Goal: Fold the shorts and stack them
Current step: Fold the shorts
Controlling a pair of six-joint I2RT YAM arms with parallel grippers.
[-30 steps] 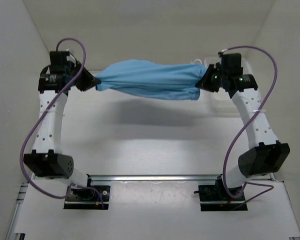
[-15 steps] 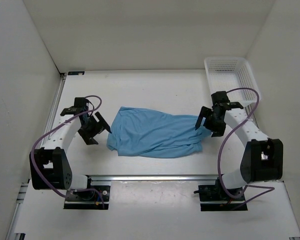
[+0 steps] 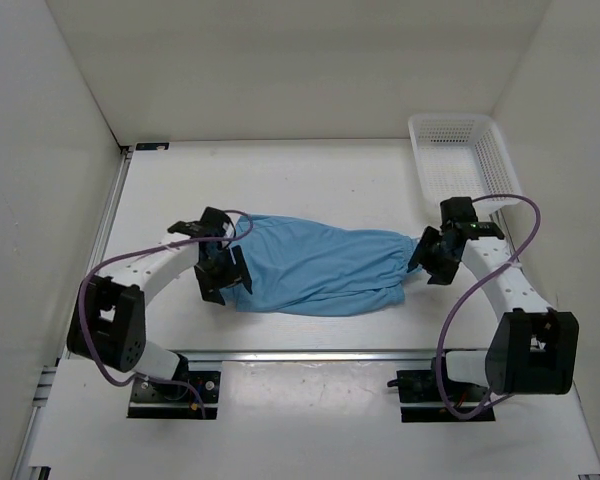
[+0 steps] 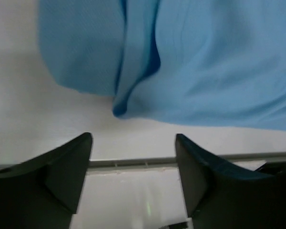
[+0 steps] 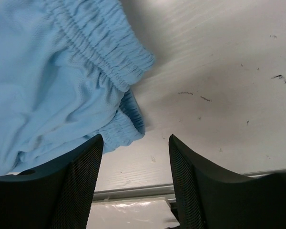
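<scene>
My left gripper should next grab the shorts' folded edge nearest the bar (image 3: pixel 242 306) (image 4: pixel 124 108), opposite the waistband end. Then I will pull that edge out to the left to straighten the shorts.
The light blue shorts (image 3: pixel 320 265) lie rumpled on the white table between my two arms, stretched left to right. My left gripper (image 3: pixel 228 283) hovers over their left end, open. In the left wrist view the left gripper (image 4: pixel 133 138) holds nothing, and a folded edge of the shorts (image 4: pixel 190 62) lies just beyond the fingertips. My right gripper (image 3: pixel 427 268) stands open at the right end. In the right wrist view the right gripper (image 5: pixel 136 138) has bare table in its gap, with the shorts' elastic waistband (image 5: pixel 105 52) just ahead and to the left, reaching the left finger.
A white mesh basket (image 3: pixel 500 150) stands at the back right corner, behind the right arm. A metal rail (image 3: pixel 310 355) runs along the table's near edge, in front of both grippers. White walls enclose the table on three sides.
A second ago both grippers held the shorts stretched in the air. They let go, the shorts dropped onto the table, and both arms have come down to the shorts' ends with jaws open.
</scene>
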